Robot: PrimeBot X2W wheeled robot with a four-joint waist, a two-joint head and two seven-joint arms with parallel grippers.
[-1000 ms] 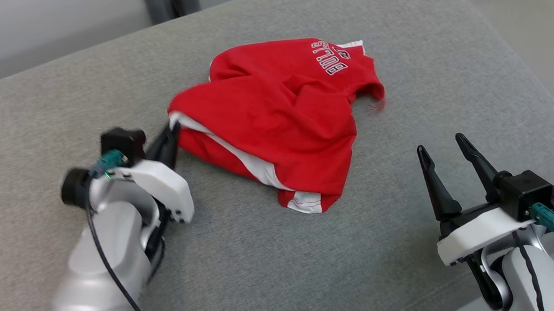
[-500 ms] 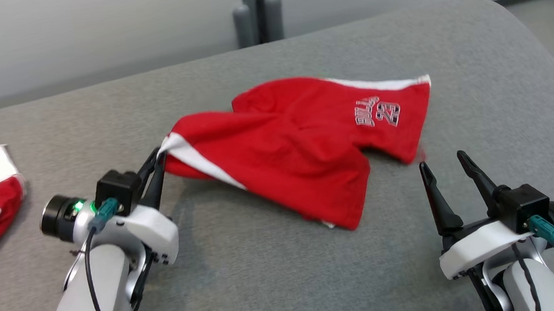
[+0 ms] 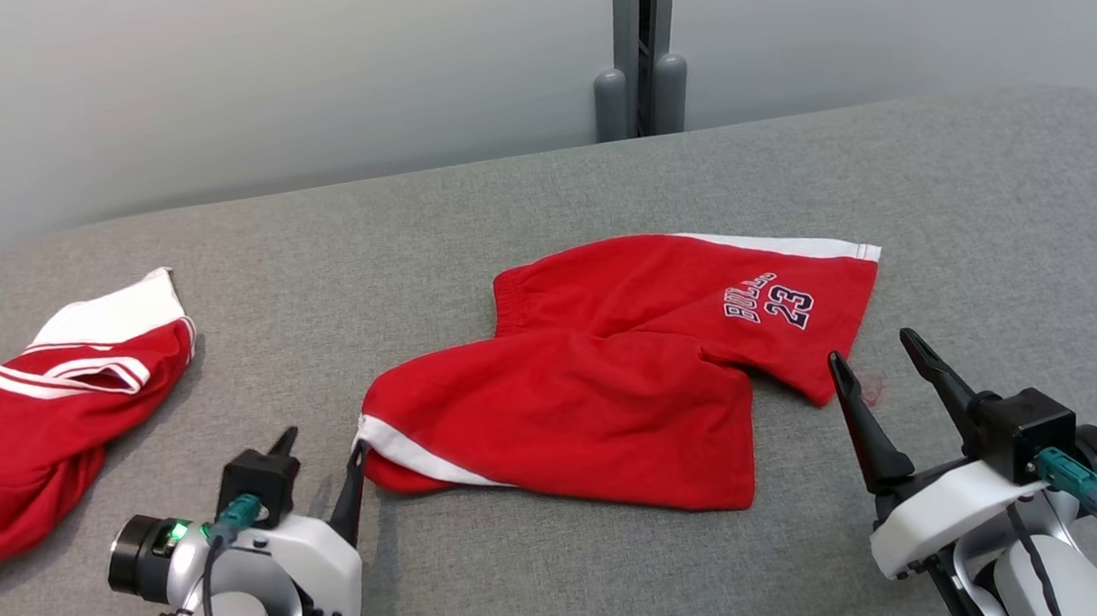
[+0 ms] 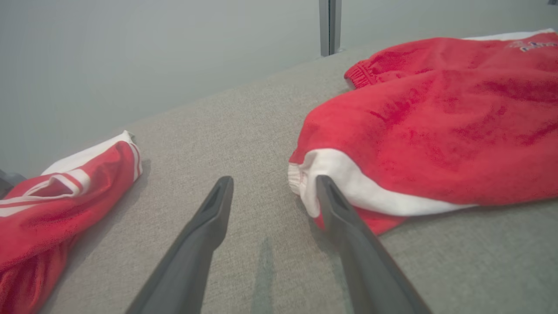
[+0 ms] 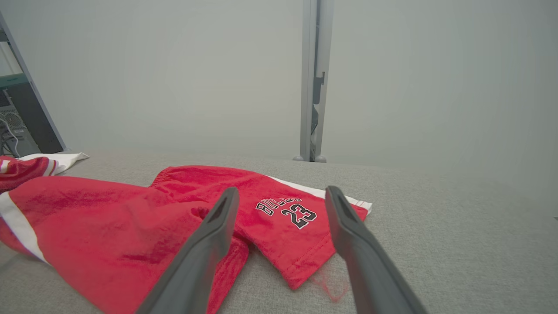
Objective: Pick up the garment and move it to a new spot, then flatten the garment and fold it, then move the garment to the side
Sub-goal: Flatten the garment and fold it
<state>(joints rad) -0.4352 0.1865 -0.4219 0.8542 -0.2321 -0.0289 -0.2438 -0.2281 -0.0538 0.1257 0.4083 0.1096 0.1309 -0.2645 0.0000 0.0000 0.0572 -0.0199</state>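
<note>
A white fold point(image 3: 366, 430) sticks up at the waistband corner while the red cloth point(image 3: 590, 423) lies slack, so my left gripper will grab the garment by that fold next.
The garment point(image 3: 596, 393) is red with a white side stripe and "BULLS 23" lettering, and it lies rumpled in the middle of the grey padded surface point(image 3: 552, 576). My left gripper point(image 3: 319, 447) stands open at its near-left corner, with one finger right beside the white band and nothing held. The left wrist view has the garment point(image 4: 436, 126) to the right of my left gripper point(image 4: 274, 181). My right gripper point(image 3: 872, 349) is open just off the garment's right hem. In the right wrist view the lettered part of the garment point(image 5: 109, 218) lies beyond my right gripper point(image 5: 282, 191).
A second red and white garment point(image 3: 22, 423) with striped trim lies bunched at the surface's far left, also seen as the striped garment point(image 4: 56, 205) in the left wrist view. A grey post point(image 3: 636, 42) and a pale wall stand behind the surface.
My left gripper has opened and let go of the garment's white-banded corner, which now rests on the surface. The head camera has turned, bringing the second garment into view. The right gripper stays open.
</note>
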